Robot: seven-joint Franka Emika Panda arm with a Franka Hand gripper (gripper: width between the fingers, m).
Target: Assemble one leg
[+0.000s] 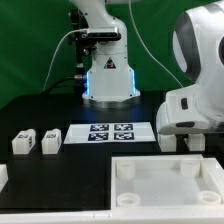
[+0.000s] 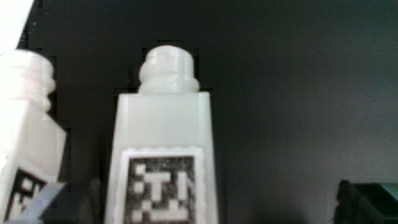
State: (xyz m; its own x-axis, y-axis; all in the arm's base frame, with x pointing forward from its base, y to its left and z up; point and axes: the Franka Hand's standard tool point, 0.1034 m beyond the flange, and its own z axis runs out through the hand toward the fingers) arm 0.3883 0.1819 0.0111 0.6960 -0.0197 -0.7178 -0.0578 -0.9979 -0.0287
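Note:
My dark fingers are beside the white leg [image 2: 164, 160] with the black-and-white tag and closing would catch the leg, so it is now time to close.
In the wrist view a white leg [image 2: 164, 150] with a black-and-white tag and a rounded peg end lies on the black table, between my fingertips but nearer one of them. A second leg [image 2: 25, 115] lies beside it, outside the jaws. My gripper [image 2: 210, 203] is open, its dark fingertips [image 2: 370, 200] wide apart and gripping nothing. In the exterior view the gripper [image 1: 183, 141] hangs low over the table on the exterior view's right, behind the large white tray-like piece [image 1: 165, 180]. Two more legs [image 1: 22, 142] [image 1: 49, 141] lie at the exterior view's left.
The marker board [image 1: 110, 132] lies in the middle of the table. The robot base [image 1: 108, 75] stands behind it. Another white part [image 1: 3, 178] shows at the left edge.

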